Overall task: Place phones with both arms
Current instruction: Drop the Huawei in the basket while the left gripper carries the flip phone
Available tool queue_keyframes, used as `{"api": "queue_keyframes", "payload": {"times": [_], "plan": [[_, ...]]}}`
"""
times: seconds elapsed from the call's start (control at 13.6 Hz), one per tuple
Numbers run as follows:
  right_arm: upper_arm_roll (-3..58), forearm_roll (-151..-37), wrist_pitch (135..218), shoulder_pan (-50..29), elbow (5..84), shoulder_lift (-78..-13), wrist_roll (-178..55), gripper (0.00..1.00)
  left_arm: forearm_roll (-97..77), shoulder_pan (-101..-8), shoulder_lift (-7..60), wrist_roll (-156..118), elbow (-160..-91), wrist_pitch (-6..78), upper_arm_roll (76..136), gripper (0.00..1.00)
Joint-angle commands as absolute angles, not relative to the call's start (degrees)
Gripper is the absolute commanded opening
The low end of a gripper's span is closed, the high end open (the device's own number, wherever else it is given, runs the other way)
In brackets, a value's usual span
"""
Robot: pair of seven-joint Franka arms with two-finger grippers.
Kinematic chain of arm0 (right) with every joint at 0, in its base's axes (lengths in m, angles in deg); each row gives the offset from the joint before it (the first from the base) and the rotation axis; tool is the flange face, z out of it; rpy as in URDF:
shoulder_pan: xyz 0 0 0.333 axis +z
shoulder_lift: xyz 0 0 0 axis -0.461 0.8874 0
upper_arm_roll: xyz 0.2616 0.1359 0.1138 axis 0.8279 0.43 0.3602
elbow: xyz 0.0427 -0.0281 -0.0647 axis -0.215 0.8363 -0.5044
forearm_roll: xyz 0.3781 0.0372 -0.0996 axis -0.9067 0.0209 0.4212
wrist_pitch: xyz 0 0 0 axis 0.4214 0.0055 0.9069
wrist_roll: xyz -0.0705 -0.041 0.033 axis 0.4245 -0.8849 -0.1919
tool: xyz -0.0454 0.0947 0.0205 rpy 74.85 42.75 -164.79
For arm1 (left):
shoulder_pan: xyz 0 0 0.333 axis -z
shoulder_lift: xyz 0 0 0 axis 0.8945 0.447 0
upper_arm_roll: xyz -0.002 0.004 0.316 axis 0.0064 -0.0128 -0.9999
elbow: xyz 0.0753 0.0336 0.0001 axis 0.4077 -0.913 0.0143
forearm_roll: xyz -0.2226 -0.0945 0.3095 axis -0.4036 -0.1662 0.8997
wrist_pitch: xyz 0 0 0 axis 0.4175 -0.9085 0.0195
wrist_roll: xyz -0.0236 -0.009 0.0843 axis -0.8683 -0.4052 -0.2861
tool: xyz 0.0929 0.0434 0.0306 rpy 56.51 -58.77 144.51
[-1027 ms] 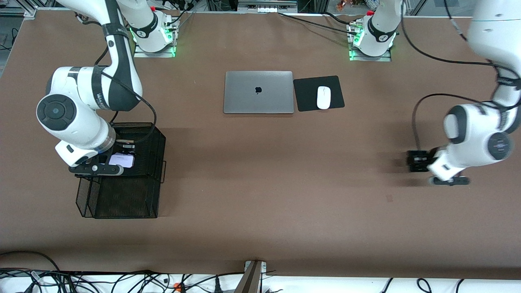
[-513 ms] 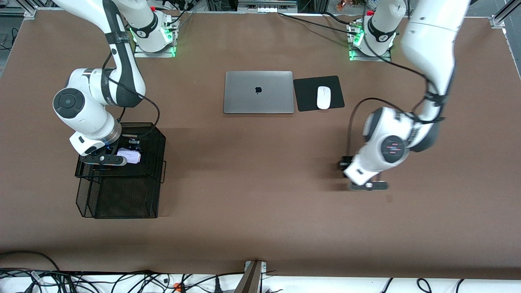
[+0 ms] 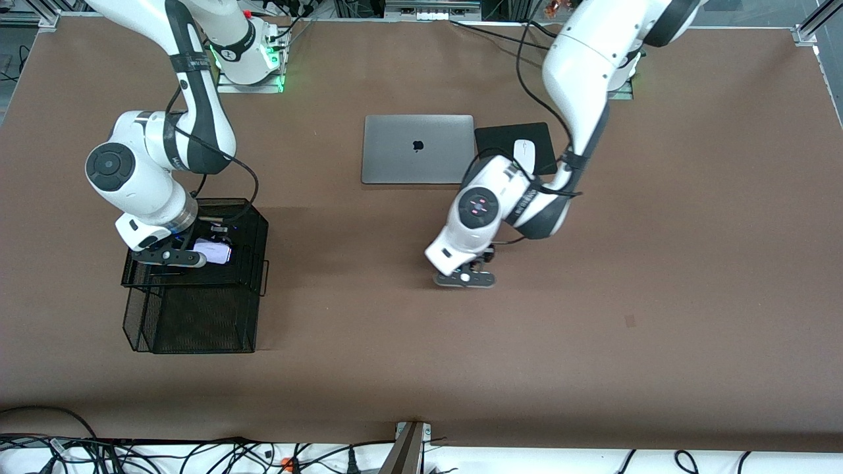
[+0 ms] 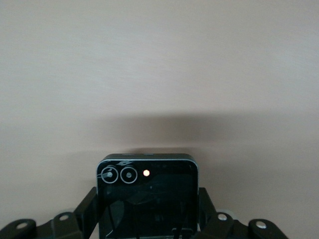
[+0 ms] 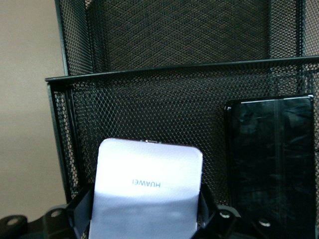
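Observation:
I will keep holding the black phone (image 4: pixel 147 196) with my left gripper, because it is still above its shadow on the tabletop in the left wrist view. I should first move it about 9 cm across, toward the basket, and lower it about 4 cm, then let go.
My right gripper (image 3: pixel 181 255) is shut on the small pale lilac phone (image 3: pixel 214 251) and holds it over the upper tier of a black mesh tray (image 3: pixel 197 322). In the right wrist view the lilac phone (image 5: pixel 147 189) sits between the fingers (image 5: pixel 79 211), and the long black phone (image 5: pixel 271 164) lies in the tray beside it. My left gripper (image 3: pixel 469 271) is over the bare middle of the table, nearer the front camera than the laptop. In the left wrist view it is shut on the small squarish black phone (image 4: pixel 147 199), above the brown tabletop.
A closed grey laptop (image 3: pixel 417 149) lies at the middle back. Beside it are a black mouse pad (image 3: pixel 500 141) and a white mouse (image 3: pixel 523 150), partly covered by the left arm. The mesh tray stands toward the right arm's end.
The left arm has swung from its own end of the table to the middle, carrying the black phone. The right gripper has shifted slightly over the tray with the lilac phone.

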State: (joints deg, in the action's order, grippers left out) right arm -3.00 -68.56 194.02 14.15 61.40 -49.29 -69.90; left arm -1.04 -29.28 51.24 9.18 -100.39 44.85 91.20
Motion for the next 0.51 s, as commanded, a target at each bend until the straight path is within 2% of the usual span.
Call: {"api": "queue_keyframes", "payload": {"times": [0.0,0.07,0.15,0.44], "plan": [[-3.04,-69.74,194.54,14.39,62.52,-51.57,-68.62,0.94,-2.62,-25.76,55.3,11.95,-95.09,43.77,89.97,0.0],[-3.04,-69.74,194.54,14.39,62.43,-51.66,-68.62,0.99,-2.62,-24.96,56.27,12.66,-95.0,46.82,89.97,0.0],[-3.04,-69.74,194.37,14.39,62.08,-51.75,-68.62,0.99,-2.62,-23.47,57.58,14.93,-94.83,50.42,89.62,0.0],[-3.74,-69.74,190.35,14.39,57.79,-51.93,-68.26,1.0,-2.44,-21.53,59.44,17.15,-93.07,51.33,89.27,0.0]]}}
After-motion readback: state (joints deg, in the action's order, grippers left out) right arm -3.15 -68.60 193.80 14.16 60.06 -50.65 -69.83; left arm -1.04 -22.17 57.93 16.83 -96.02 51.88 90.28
